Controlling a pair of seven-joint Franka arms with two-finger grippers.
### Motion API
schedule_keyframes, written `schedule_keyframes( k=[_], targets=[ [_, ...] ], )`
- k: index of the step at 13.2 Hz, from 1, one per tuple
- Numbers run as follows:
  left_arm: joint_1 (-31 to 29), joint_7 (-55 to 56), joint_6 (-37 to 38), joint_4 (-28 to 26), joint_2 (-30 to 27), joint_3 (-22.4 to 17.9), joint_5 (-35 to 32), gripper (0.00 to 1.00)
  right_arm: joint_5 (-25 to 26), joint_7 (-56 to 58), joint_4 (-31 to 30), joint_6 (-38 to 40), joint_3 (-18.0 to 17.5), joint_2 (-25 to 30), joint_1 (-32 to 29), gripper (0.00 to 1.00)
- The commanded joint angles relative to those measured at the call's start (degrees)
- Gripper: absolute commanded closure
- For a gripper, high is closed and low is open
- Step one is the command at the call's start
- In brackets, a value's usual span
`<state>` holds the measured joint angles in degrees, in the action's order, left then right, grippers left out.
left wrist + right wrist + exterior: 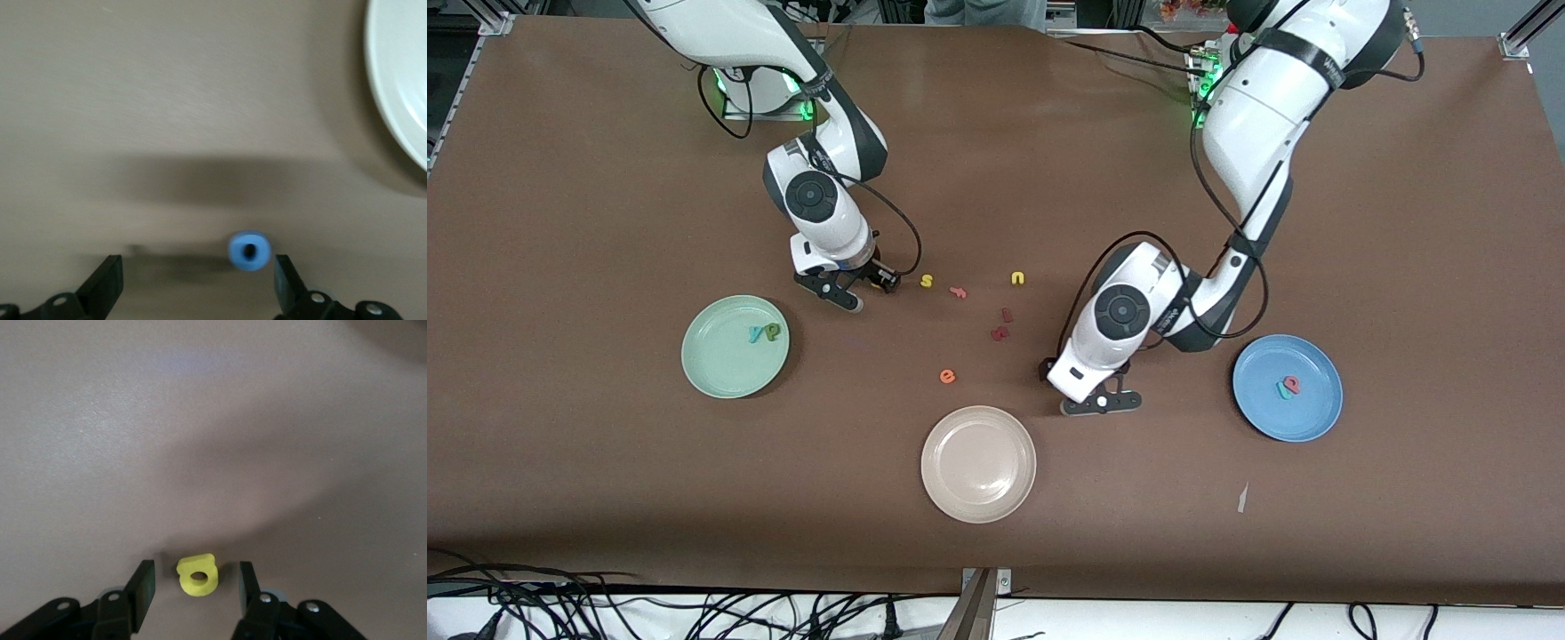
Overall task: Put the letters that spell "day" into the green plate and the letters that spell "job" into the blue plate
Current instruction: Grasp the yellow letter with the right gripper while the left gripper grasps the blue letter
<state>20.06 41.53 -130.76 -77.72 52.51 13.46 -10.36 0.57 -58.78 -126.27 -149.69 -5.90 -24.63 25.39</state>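
Note:
I should close my right gripper on the yellow "a" now. In the right wrist view, its fingertips are down beside the "a".
The pale green plate [720, 373] lies toward the right arm's end and holds a teal "y" [758, 334] and an olive "d" [773, 331]. Toward the left arm's end, the blue plate [1307, 418] holds a teal "j" [1283, 391] and a pink "b" [1290, 383]. My right gripper [196, 572] is low over the table beside the green plate, open. The yellow "a" [197, 575] lies between its fingers with a gap on each side. My left gripper [197, 281] is open wide, low between the beige and blue plates. The blue ring "o" [249, 251] lies on the table close to one finger [285, 283].
A beige plate [978, 463] sits nearest the front camera, mid-table, beside the left gripper [1100, 402]. Loose letters lie between the arms: yellow "s" [927, 281], a pink letter [959, 292], yellow "u" [1017, 278], two dark red letters [1000, 333], orange "e" [948, 376].

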Motion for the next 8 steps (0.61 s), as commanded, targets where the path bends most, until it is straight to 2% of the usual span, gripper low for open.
schedule_keyframes(
  k=[1, 4, 7, 8],
  targets=[
    [1.1, -0.8, 0.6, 3.8, 2.1, -0.7, -0.5, 0.01, 0.4, -1.0, -1.6, -2.8, 0.1, -0.2, 0.6, 0.41],
    [1.8, -0.7, 0.6, 4.5, 3.1, -0.9, -0.6, 0.06, 0.3, -1.0, -1.6, -3.2, 0.1, -0.9, 1.6, 0.5],
    [2.8, 0.0, 1.1, 4.8, 3.5, -1.2, -0.6, 0.18, 0.8, -0.9, -1.5, -3.2, 0.1, -0.9, 1.6, 0.74],
    [3.1, 0.5, 1.2, 4.8, 3.5, -1.2, -0.6, 0.26, 0.8, -0.6, -1.5, -3.2, 0.1, -0.9, 1.6, 0.79]
  ],
)
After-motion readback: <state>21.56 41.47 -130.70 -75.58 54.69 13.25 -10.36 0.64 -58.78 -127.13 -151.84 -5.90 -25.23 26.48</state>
